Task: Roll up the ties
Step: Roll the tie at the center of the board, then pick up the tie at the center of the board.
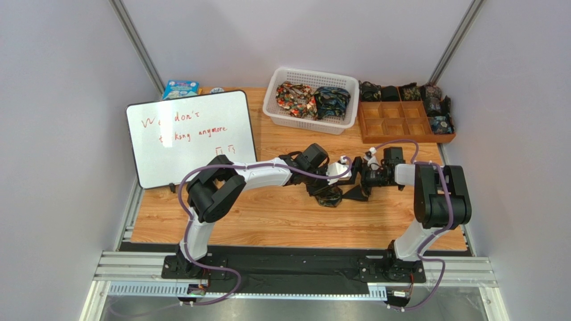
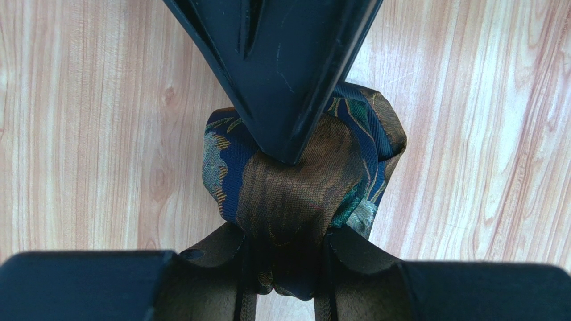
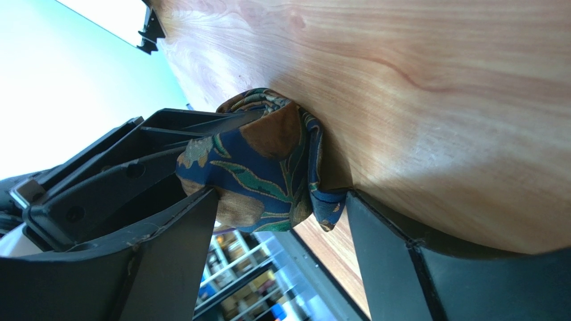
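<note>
My right gripper will grab the rolled tie's outer side and loose flap next, so it stays rolled to set in a tray cell.
One tie (image 1: 328,196), dark blue with green and gold leaves, is a small tight roll on the wooden table mid-centre. My left gripper (image 1: 333,180) is shut on it; in the left wrist view the roll (image 2: 295,187) sits pinched between my fingertips (image 2: 221,244). My right gripper (image 1: 356,182) meets it from the right, open. In the right wrist view its fingertips (image 3: 208,200) stand wide apart on either side of the roll (image 3: 261,160), one finger along the table. One right finger (image 2: 281,67) lies over the roll's top.
A white slotted basket (image 1: 281,115) at the back holds bunched ties (image 1: 295,99). A brown wooden compartment tray (image 1: 404,122) at back right has rolled ties (image 1: 435,100) along its far and right cells. A whiteboard (image 1: 191,137) lies at left, with a blue box (image 1: 181,88) behind it.
</note>
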Available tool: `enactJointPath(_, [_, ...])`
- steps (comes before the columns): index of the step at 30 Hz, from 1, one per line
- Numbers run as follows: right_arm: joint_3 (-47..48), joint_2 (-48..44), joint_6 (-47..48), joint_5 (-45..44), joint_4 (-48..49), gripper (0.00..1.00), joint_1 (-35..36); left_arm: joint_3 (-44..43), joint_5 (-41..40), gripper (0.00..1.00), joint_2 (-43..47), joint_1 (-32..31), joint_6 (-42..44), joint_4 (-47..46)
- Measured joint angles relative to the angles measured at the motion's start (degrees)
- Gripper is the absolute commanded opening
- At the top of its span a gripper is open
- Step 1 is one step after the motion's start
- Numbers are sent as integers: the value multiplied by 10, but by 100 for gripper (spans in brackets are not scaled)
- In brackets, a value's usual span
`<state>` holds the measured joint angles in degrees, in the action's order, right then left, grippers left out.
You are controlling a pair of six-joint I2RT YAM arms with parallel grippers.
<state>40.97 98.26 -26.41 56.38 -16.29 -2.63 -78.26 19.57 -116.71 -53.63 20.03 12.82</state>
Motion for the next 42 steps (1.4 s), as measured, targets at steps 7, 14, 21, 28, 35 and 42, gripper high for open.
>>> enactJointPath(7, [-26,-29,-13,-11,49,82,10,0,1,0,0,0,0,0])
enactJointPath(14, [-27,-29,-26,-13,78,51,18,0,4,0,0,1,0,0])
enactJointPath(21, [-26,-29,-31,-7,83,22,26,0,5,0,0,2,0,9])
enactJointPath(28, [-18,-29,-25,2,75,0,27,-5,10,13,0,7,-2,21])
enactJointPath(35, [-2,-31,-8,-9,39,0,31,-2,28,76,2,14,-7,19])
enactJointPath(42, [0,-48,27,-26,7,0,41,38,80,100,37,35,-9,41])
